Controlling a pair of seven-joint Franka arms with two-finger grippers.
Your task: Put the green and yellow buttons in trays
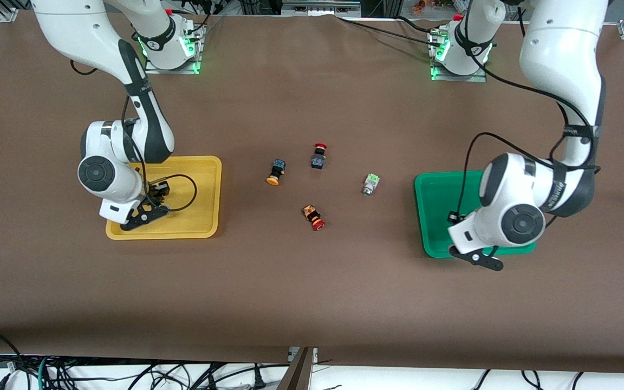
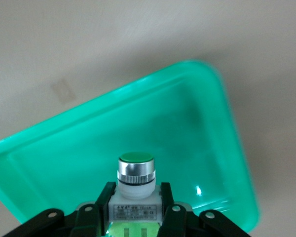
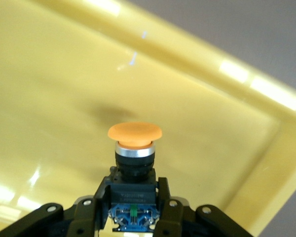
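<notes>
My left gripper must lower the silvery-white button (image 2: 136, 177), hanging above the green tray's bottom, farther in before releasing.
My right gripper (image 3: 133, 192) is shut on a dark-bodied button with a yellow-orange cap (image 3: 134, 148) and holds it over the yellow tray (image 1: 203, 179), which also shows in the right wrist view (image 3: 227, 128). My left gripper (image 2: 135, 197) is shut on a silvery-white button with a green top (image 2: 135, 175) and holds it over the green tray (image 1: 435, 201), which also shows in the left wrist view (image 2: 197, 123). A second yellow-capped button (image 1: 275, 172) and a second silvery-white button with a pale green block (image 1: 369, 184) lie on the table between the trays.
Two dark switches with red caps lie on the brown table: one (image 1: 318, 156) beside the yellow-capped button, one (image 1: 313, 216) nearer the front camera. The arm bases stand along the table's back edge.
</notes>
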